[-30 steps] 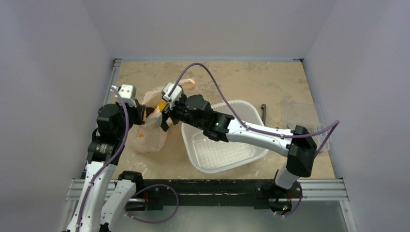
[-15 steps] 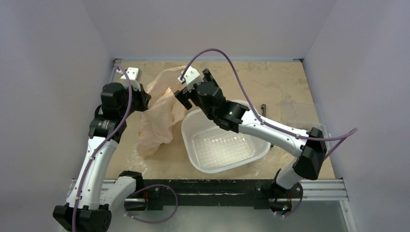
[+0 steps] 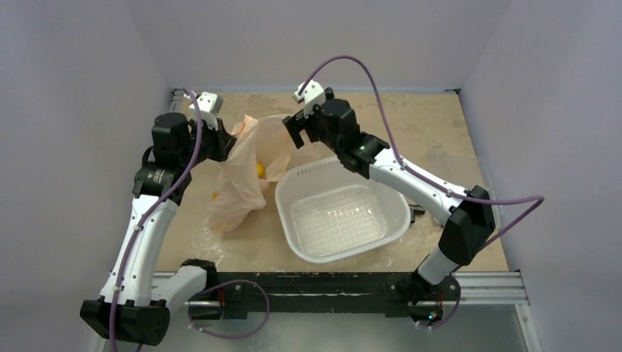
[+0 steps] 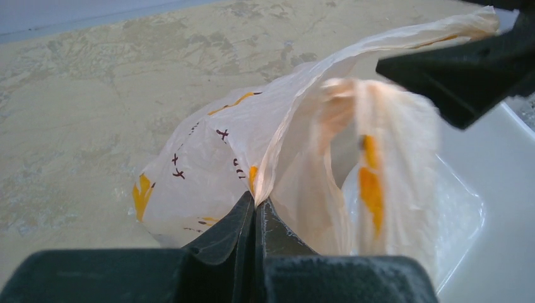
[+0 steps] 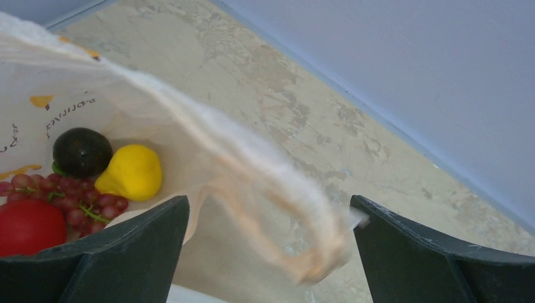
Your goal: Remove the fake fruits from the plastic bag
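Observation:
My right gripper is to grab the bag by its handle edge (image 3: 282,132) (image 5: 277,186) next, so that my left gripper can let go of the bag and take out the fake fruits.
The peach-beige plastic bag (image 3: 246,180) hangs left of the white perforated basin (image 3: 396,209). My left gripper (image 3: 220,143) is shut on the bag's edge (image 4: 271,158) and holds it up. My right gripper (image 3: 292,138) is wide open at the bag's far side. A blurred bag handle (image 5: 277,208) lies loose between its jaws, unclamped. Inside the bag, in the right wrist view, lie a dark purple fruit (image 5: 82,151), a yellow lemon-like fruit (image 5: 131,172), reddish grapes (image 5: 76,202) and a red tomato-like ball (image 5: 28,226). The yellow fruit also shows from above (image 3: 260,169).
The basin's rim (image 4: 505,164) sits right beside the bag. A clear plastic sheet or lid (image 3: 462,176) lies at the table's right side. Grey walls close the table on three sides.
The left gripper rose and both moved toward the far wall, lifting the bag. The right gripper has stayed open and moved to the bag handle, and the bag's mouth now gapes open.

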